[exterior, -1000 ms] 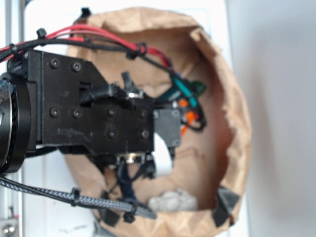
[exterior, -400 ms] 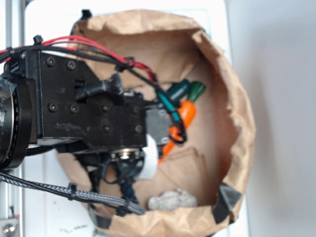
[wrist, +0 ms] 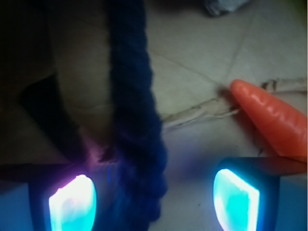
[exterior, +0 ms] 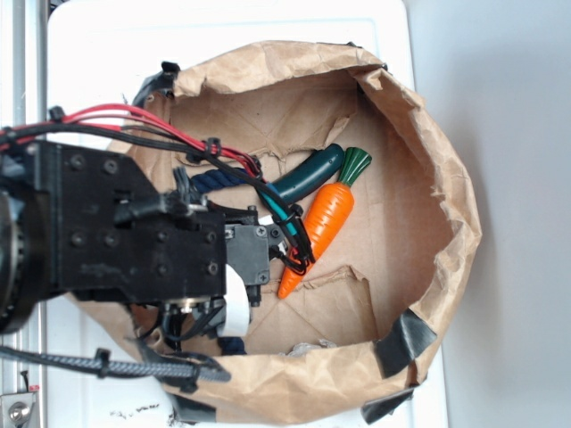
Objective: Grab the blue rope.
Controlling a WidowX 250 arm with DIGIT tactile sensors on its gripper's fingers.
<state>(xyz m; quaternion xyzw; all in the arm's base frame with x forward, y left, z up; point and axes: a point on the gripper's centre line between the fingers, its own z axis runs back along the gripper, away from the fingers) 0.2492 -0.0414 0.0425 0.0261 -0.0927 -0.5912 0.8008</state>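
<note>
I will grab the blue rope (wrist: 132,96) next by pinching across its thick twisted strands with my gripper.
The blue rope (wrist: 132,96) is a thick navy twist running from the top of the wrist view down between my fingers, close to the left finger (wrist: 72,202). My gripper (wrist: 154,197) is open around it, with a wide gap to the right finger (wrist: 236,195). In the exterior view the rope (exterior: 214,178) shows above the arm's black body and again below it, and the gripper (exterior: 234,308) is mostly hidden under the wrist.
An orange toy carrot (exterior: 323,223) and a dark green cucumber (exterior: 308,174) lie to the right on the brown paper bag's floor. The crumpled bag wall (exterior: 446,205) rings the area. The carrot tip (wrist: 269,115) lies near my right finger.
The arm has moved left and lower in the exterior view, uncovering the carrot and the cucumber. The rope now shows above the arm's body.
</note>
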